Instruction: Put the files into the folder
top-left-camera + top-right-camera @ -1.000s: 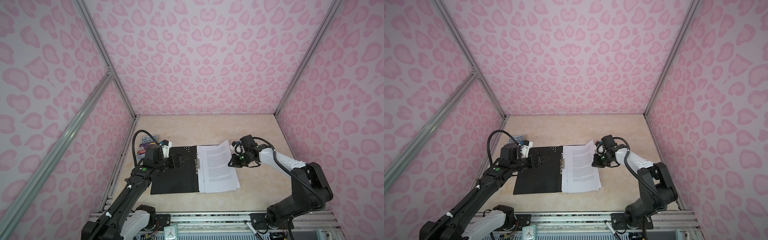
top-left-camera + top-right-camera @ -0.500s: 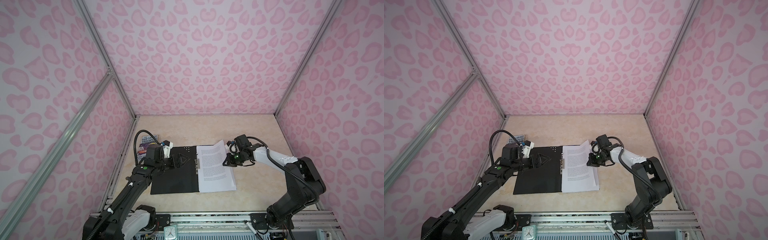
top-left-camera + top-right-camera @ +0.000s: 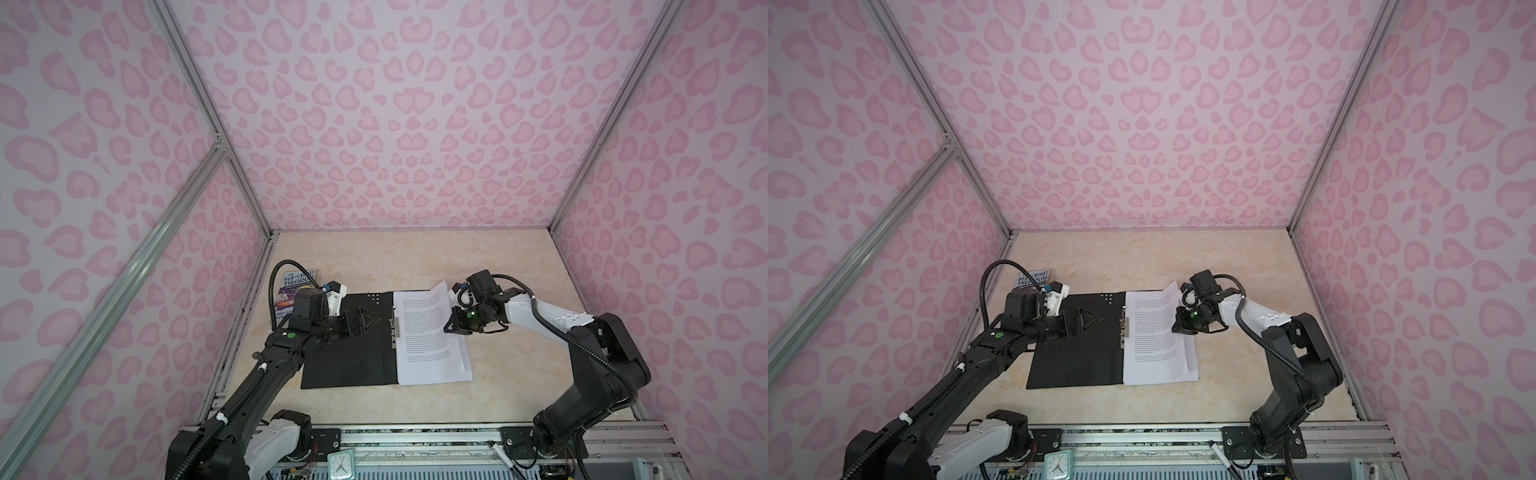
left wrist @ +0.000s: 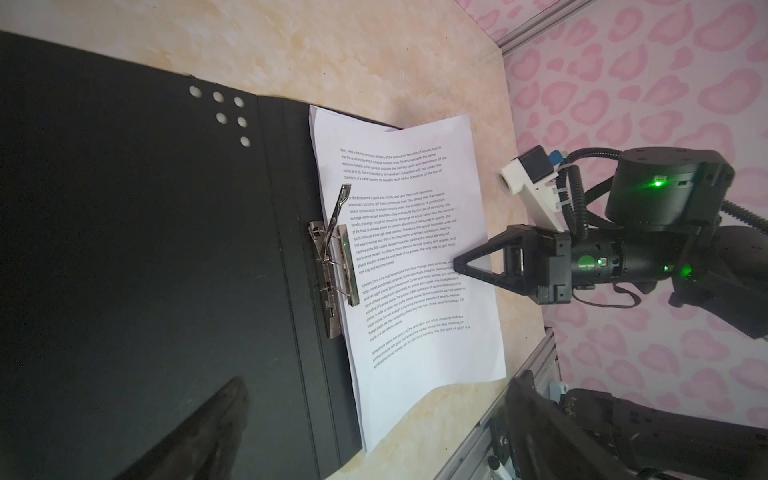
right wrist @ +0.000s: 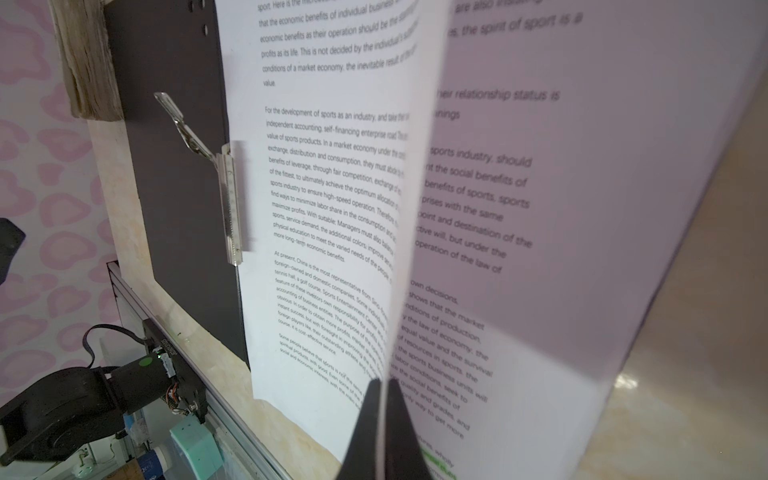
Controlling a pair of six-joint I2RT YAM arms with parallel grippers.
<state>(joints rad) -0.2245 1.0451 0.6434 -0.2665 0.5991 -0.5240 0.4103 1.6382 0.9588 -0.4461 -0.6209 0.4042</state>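
Observation:
My right gripper opens now, since the spine side of the top sheet [image 5: 324, 187] lies flat on the files and the sheet would fall back onto them.
The black folder [image 3: 345, 353] [image 3: 1075, 357] lies open and flat, its metal clip [image 4: 332, 266] [image 5: 230, 199] at the spine with the lever raised. The files [image 3: 428, 345] [image 3: 1154, 345], white sheets of black text, cover its right half. My right gripper [image 3: 451, 328] [image 3: 1177, 328] [image 5: 384, 399] is shut on the right edge of the top sheet [image 5: 324, 187] and lifts it; a lower sheet shows a green line [image 5: 436, 465]. My left gripper [image 3: 370, 320] [image 4: 376, 378] stands open over the bare left cover [image 4: 145, 249], holding nothing.
A colourful paperback book [image 3: 297, 286] [image 3: 1034, 279] lies at the far left under the left arm. The metal rail [image 3: 415, 430] runs along the table's front edge, with a small clock [image 3: 340, 465] below it. Pink patterned walls close in three sides.
My right gripper has moved left toward the folder's spine with the sheet edge in it, bowing the top sheet upward. The left arm has hardly moved.

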